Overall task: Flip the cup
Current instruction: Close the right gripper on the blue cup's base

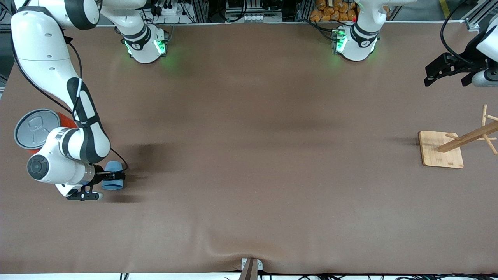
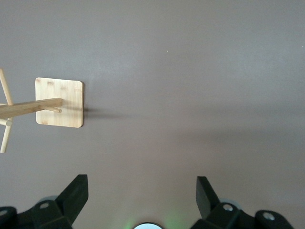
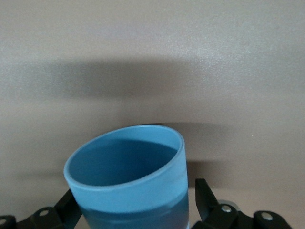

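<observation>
My right gripper closes on the cup next, since its fingers reach beside the light blue cup's side (image 1: 112,184) (image 3: 143,207) below its opening. Closing now would catch the cup.
The small light blue cup (image 1: 112,184) lies tilted between the fingers of my right gripper (image 1: 114,177), at the right arm's end of the table and just above the brown tabletop. Its wide mouth points toward the front camera. In the right wrist view the cup (image 3: 128,183) fills the space between the black fingers (image 3: 206,198) of the right gripper (image 3: 138,202), with its open mouth showing. My left gripper (image 1: 447,74) waits open and empty in the air at the left arm's end, and it also shows in the left wrist view (image 2: 142,193).
A large orange-red can with a grey lid (image 1: 35,128) stands beside the right arm, farther from the front camera than the cup. A wooden peg rack on a square base (image 1: 435,153) stands at the left arm's end and also shows in the left wrist view (image 2: 64,102).
</observation>
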### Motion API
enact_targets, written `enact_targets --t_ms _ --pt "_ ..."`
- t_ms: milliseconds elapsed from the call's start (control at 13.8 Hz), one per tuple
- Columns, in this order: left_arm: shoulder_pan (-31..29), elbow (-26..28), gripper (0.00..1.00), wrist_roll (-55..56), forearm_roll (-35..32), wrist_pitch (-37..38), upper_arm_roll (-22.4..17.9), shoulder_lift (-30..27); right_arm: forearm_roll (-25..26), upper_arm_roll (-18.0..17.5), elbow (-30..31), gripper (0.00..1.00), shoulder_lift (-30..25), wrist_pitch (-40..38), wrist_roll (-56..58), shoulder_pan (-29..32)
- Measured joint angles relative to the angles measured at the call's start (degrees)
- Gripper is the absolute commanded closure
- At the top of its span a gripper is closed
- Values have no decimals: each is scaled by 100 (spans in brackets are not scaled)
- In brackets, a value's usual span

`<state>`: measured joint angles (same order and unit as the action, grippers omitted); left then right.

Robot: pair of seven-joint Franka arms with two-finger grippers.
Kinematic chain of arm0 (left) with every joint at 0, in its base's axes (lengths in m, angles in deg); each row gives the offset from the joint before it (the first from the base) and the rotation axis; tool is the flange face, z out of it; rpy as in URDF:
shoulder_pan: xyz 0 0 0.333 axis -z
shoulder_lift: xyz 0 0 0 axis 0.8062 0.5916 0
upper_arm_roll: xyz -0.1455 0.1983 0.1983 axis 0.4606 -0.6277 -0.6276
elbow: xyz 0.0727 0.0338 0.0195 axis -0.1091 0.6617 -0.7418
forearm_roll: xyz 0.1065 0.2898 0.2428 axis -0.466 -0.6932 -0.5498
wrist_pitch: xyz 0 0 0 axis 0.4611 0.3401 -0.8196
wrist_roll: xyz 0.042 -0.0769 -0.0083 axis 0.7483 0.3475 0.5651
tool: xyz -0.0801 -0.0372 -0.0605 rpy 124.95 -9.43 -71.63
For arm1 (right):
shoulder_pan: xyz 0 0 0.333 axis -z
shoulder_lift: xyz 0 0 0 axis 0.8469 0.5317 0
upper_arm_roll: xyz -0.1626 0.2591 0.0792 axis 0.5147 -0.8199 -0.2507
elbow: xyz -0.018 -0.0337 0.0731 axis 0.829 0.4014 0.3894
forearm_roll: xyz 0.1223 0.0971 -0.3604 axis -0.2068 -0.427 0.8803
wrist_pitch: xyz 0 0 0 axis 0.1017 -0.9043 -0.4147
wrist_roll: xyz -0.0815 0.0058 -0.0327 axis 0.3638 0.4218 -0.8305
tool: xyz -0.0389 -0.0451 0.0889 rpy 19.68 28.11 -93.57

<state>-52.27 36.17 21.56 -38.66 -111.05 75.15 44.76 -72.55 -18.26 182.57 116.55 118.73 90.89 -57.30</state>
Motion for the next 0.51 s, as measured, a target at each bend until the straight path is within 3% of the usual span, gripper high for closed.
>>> enact_targets --t_ms 509 --pt "-4 171 0 0 0 5 -2 -317 0 0 0 0 0 -46 465 0"
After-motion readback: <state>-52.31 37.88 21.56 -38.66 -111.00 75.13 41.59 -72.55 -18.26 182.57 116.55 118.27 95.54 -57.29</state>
